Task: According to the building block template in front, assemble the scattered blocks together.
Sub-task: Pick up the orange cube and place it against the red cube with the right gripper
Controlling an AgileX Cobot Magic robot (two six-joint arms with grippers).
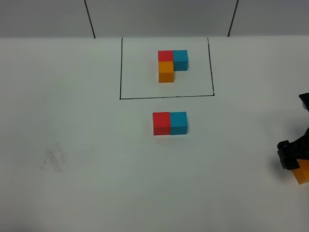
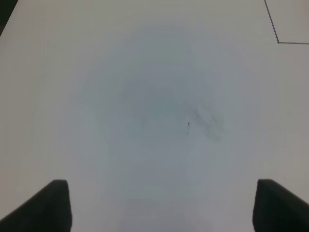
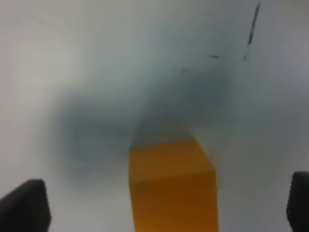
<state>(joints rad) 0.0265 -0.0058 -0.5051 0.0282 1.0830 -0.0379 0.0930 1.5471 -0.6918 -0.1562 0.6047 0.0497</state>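
My right gripper lowers before closing on the orange cube (image 1: 301, 173) (image 3: 175, 195). The fingers hover above it, short of its sides, so closing now would miss.
The building block template (image 1: 171, 64) is a joined L of red, blue and orange cubes inside a black drawn rectangle at the far middle of the table. Of the scattered blocks, the red cube (image 1: 161, 123) and the light blue cube (image 1: 178, 123) sit side by side, touching, just in front of the frame. The orange cube (image 1: 302, 172) lies at the right edge of the view, partly hidden under my right gripper (image 1: 293, 162). In the right wrist view the orange cube (image 3: 171, 186) lies between the widely spread fingers of my right gripper (image 3: 164, 208), untouched. My left gripper (image 2: 161, 208) is open and empty over bare table.
The black frame line (image 1: 166, 97) runs between the template and the red-blue pair. Faint grey smudges (image 1: 54, 158) mark the white table on the left; they also show in the left wrist view (image 2: 207, 123). A corner of the frame line (image 2: 278, 42) shows in the left wrist view.
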